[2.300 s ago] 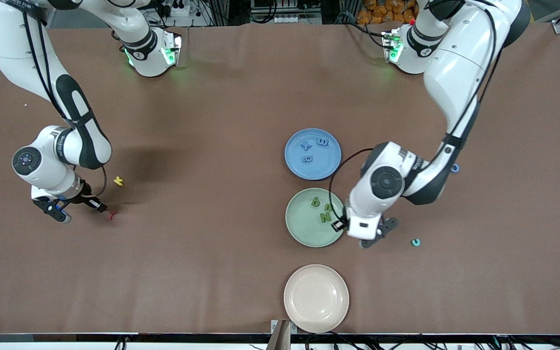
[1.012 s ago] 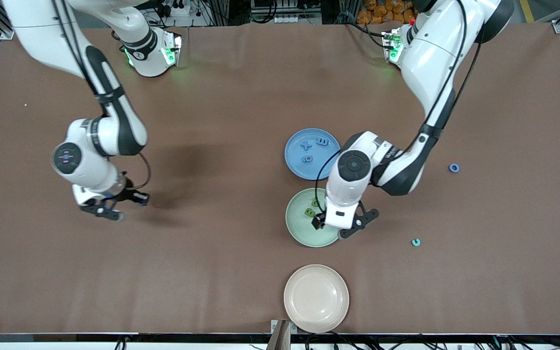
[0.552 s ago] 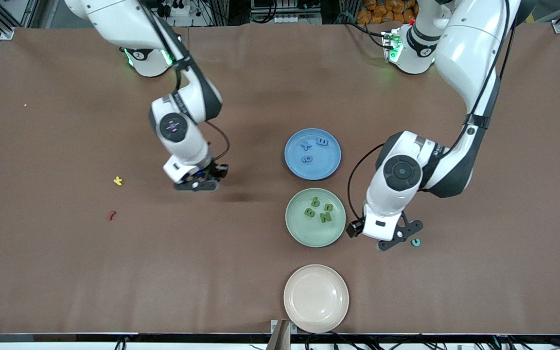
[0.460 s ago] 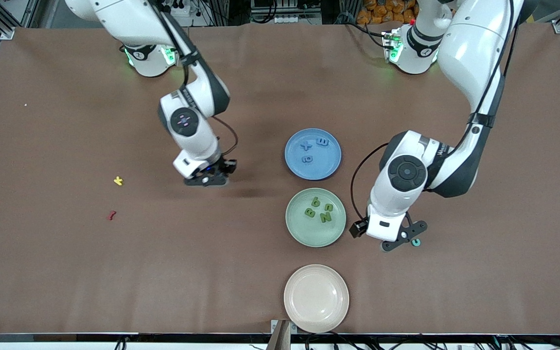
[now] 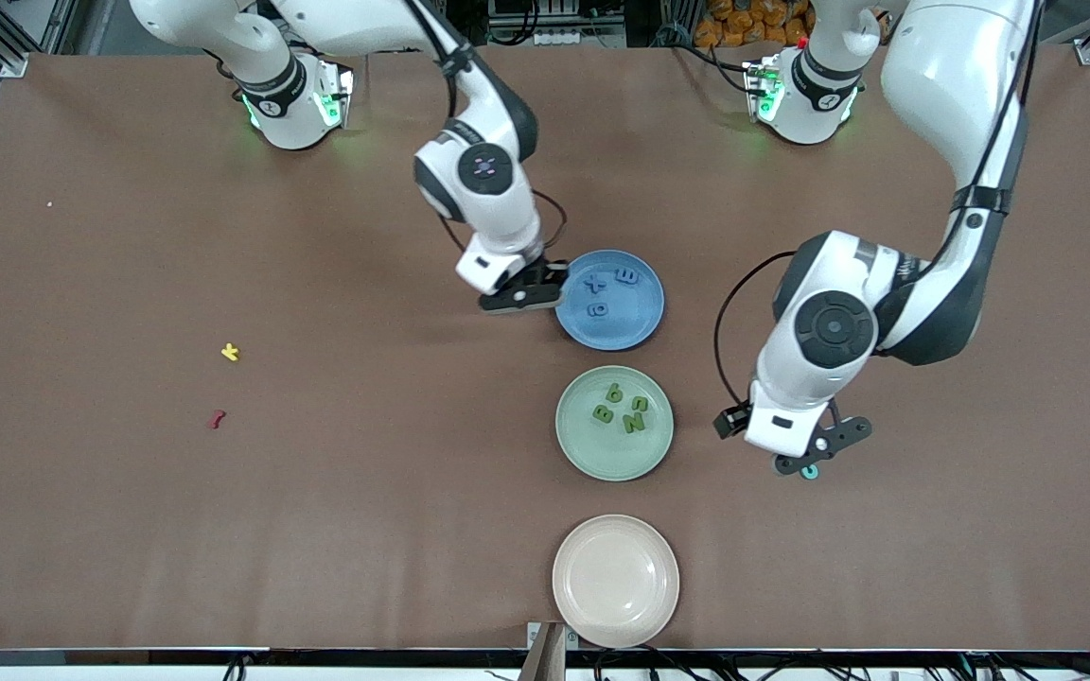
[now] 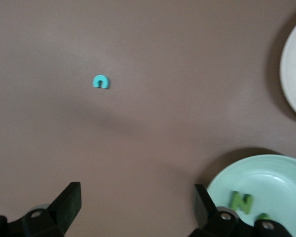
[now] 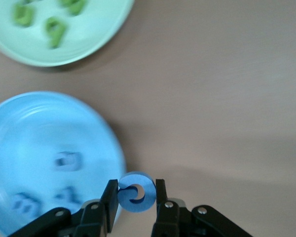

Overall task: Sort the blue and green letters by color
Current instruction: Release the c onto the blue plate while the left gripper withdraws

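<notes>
My right gripper keeps holding the round blue letter now, as the letter hangs at the blue plate's rim in the right wrist view. It should move about 9 cm across, over the blue plate, and about 1 cm down first, then let go of the letter.
My right gripper (image 7: 133, 200) is shut on a round blue letter (image 7: 136, 192) and hangs at the rim of the blue plate (image 5: 644, 322), on the side toward the right arm's end (image 5: 521, 295). Three blue letters (image 5: 598, 308) lie on that plate. Several green letters (image 5: 634, 423) lie on the green plate (image 5: 602, 459), which is nearer the front camera. My left gripper (image 5: 819, 449) stands open and holds nothing. It is high over bare table beside the green plate (image 6: 271, 177), toward the left arm's end.
A pale turquoise c (image 5: 809, 470) lies on the table just by the left gripper, also in the left wrist view (image 6: 100, 82). A cream plate (image 5: 615, 580) sits at the front edge. A yellow letter (image 5: 230, 352) and a red letter (image 5: 216, 419) lie toward the right arm's end.
The right gripper has swept across the table to the blue plate's rim with the blue letter. The left gripper has moved off the green plate toward the turquoise c.
</notes>
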